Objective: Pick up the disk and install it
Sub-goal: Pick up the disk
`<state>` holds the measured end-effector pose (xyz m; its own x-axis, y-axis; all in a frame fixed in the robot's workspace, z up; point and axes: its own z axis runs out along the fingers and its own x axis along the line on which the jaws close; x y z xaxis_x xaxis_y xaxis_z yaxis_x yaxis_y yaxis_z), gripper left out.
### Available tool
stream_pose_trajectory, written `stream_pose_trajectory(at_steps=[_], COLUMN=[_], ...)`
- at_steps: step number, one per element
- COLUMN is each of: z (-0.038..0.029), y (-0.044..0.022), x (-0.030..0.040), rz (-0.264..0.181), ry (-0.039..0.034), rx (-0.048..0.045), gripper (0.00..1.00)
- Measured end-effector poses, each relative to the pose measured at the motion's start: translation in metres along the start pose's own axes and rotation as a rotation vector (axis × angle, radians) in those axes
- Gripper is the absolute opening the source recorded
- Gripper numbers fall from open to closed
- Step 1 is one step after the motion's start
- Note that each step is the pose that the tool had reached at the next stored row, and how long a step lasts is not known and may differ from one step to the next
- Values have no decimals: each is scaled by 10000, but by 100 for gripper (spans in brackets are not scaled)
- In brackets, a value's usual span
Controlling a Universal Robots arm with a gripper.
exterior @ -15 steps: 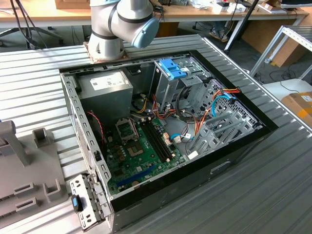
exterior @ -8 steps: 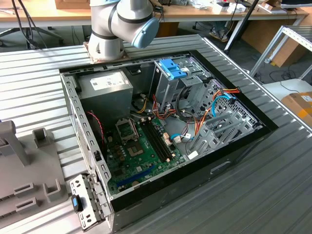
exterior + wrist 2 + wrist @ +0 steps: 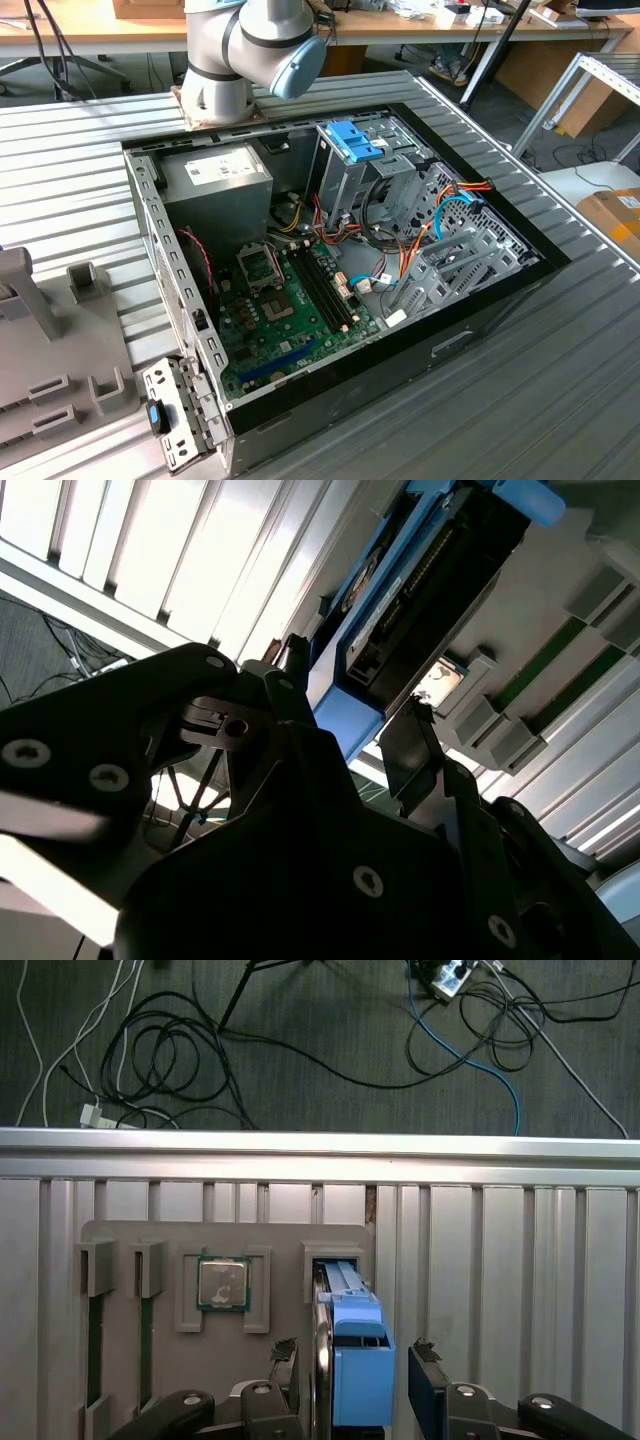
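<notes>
The disk is standing in its holder slot (image 3: 336, 1256). Two flat sides face the fingers at its blue plastic rail (image 3: 363, 1385), so my gripper will grab the disk across it.
The disk (image 3: 352, 1305) stands on edge in a slot of a grey holder plate (image 3: 220, 1240), its blue plastic rail facing the first wrist camera. My gripper (image 3: 352, 1360) is open and straddles the disk, one black finger (image 3: 286, 1358) on each side with a small gap to the disk. In the second wrist view the disk (image 3: 430, 580) reaches away from my gripper (image 3: 350, 695), blue rails along its edges. In the exterior view the open computer case (image 3: 150, 260) lies on the ribbed metal table (image 3: 560, 380), with the metal drive cage (image 3: 352, 170) at its far side.
A processor chip (image 3: 222, 1283) sits in a pocket of the holder plate beside the disk. Past the table edge (image 3: 320, 1142) cables lie on the floor. Inside the case are a grey power-supply box (image 3: 215, 185), the motherboard (image 3: 290, 300) and coloured cables (image 3: 440, 200). The arm's base (image 3: 225, 70) stands behind the case.
</notes>
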<state>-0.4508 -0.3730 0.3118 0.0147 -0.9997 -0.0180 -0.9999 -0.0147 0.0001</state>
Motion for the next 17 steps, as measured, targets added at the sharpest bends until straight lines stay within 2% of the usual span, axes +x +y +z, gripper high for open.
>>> stream_pose_trajectory(at_steps=[17], z=[1], y=[19], x=[-1], rz=[0], ry=[0], rx=[0], gripper=[56])
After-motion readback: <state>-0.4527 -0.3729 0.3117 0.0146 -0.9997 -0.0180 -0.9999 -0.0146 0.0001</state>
